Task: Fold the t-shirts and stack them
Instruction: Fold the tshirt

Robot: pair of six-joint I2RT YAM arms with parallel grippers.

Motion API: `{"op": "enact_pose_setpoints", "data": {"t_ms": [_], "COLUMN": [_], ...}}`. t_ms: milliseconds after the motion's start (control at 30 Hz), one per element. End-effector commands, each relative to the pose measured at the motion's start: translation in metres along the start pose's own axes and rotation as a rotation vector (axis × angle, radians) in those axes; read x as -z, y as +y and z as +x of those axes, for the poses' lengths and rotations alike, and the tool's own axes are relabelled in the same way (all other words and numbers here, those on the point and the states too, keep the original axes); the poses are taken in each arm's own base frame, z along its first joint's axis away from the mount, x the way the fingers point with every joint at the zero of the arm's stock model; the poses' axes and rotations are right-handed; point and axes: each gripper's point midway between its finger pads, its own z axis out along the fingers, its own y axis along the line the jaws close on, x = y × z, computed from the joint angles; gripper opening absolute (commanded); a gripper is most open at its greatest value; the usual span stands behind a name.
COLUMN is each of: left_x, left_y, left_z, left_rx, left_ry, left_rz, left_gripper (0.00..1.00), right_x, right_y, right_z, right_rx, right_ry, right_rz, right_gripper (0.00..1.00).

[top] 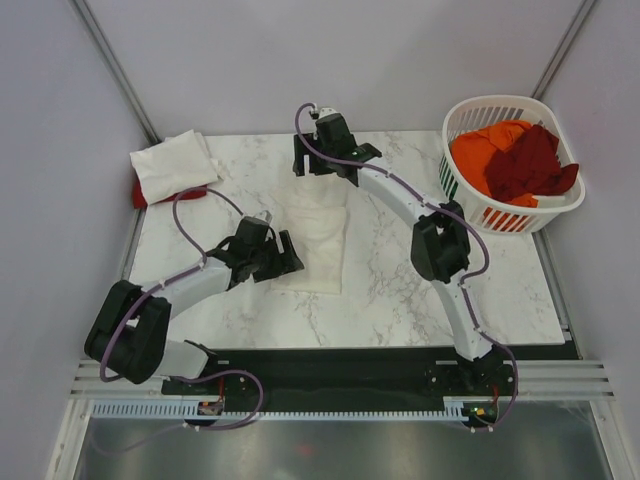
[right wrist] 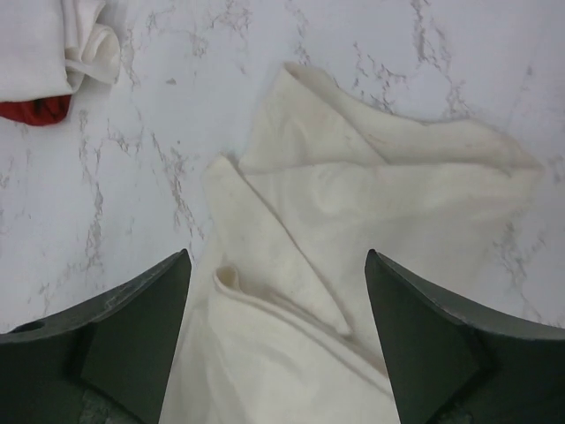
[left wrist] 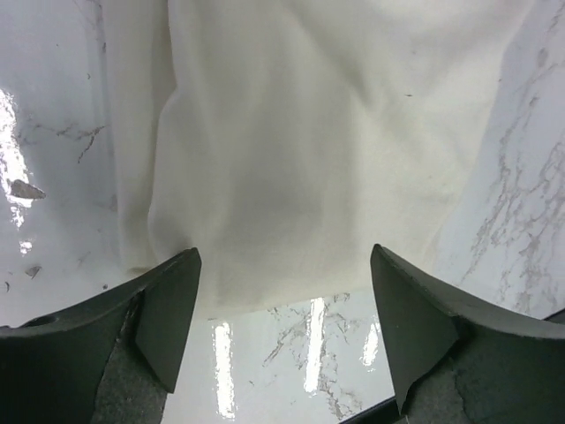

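Observation:
I need to lower my left gripper before I close it, because its fingers are still above the cream t-shirt's hem (top: 306,290) (left wrist: 281,297). The hem is flat on the marble.
A cream t-shirt (top: 318,232) lies as a long, partly folded strip in the middle of the marble table. My left gripper (top: 284,256) is open and empty at its near left edge. In the left wrist view the shirt's hem (left wrist: 318,159) lies just ahead of the open gripper (left wrist: 284,327). My right gripper (top: 325,166) is open and empty over the shirt's far end. In the right wrist view the open gripper (right wrist: 275,336) hovers above overlapping folds of the shirt (right wrist: 371,203). A folded white shirt (top: 172,163) lies on a red one (top: 190,194) at the far left corner.
A white laundry basket (top: 466,115) at the far right holds an orange shirt (top: 478,148) and a dark red shirt (top: 530,165). The folded stack also shows in the right wrist view (right wrist: 44,44). Grey walls close in the table on the left, back and right.

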Motion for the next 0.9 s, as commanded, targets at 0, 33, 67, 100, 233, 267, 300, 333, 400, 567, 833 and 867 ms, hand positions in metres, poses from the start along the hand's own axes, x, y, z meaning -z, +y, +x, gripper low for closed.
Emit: {"op": "enact_pose_setpoints", "data": {"t_ms": [0,33,67,100,233,267,300,333,400,567,833,867], "left_x": [0.022,0.027,0.031,0.037,0.042,0.043,0.043,0.044,0.043,0.032,0.012,0.010], "left_y": [-0.015,-0.016,-0.017,-0.019,-0.008,-0.003,0.001,0.003,0.017,0.038,0.049,0.049], "left_z": [-0.016,-0.021,-0.024,-0.027,-0.024,-0.025,-0.023,-0.021,-0.021,-0.018,-0.006,-0.004], "left_rx": [-0.021,-0.023,-0.022,-0.014,-0.013,-0.015,-0.021,-0.023,-0.022,0.000,0.001,0.004], "left_ry": [-0.049,-0.068,-0.077,-0.097,-0.090,-0.100,-0.096,-0.091,-0.109,-0.101,-0.058,-0.049], "left_rz": [0.030,0.027,0.024,0.025,-0.028,-0.053,-0.066,-0.073,-0.138,-0.217,-0.237,-0.232], "left_gripper": [0.86,0.86,0.85,0.84,0.82,0.82,0.82,0.82,0.82,0.82,0.79,0.75], "right_x": [0.070,0.101,0.110,0.110,0.145,0.158,0.159,0.165,0.172,0.175,0.171,0.171], "right_y": [-0.001,-0.003,-0.007,-0.024,-0.032,-0.017,-0.021,-0.012,0.001,0.003,0.006,0.006], "right_z": [-0.023,-0.036,-0.025,0.015,0.089,0.103,0.138,0.150,0.190,0.235,0.268,0.272], "right_rx": [0.035,0.023,0.012,-0.003,-0.098,-0.137,-0.166,-0.189,-0.276,-0.300,-0.333,-0.339], "right_ry": [-0.072,-0.117,-0.103,-0.032,0.088,0.125,0.193,0.214,0.296,0.365,0.447,0.459], "right_rz": [0.043,0.060,0.070,0.102,0.026,-0.064,-0.085,-0.144,-0.262,-0.292,-0.305,-0.307], "right_gripper": [0.89,0.89,0.89,0.89,0.90,0.90,0.90,0.90,0.90,0.89,0.84,0.81]}}
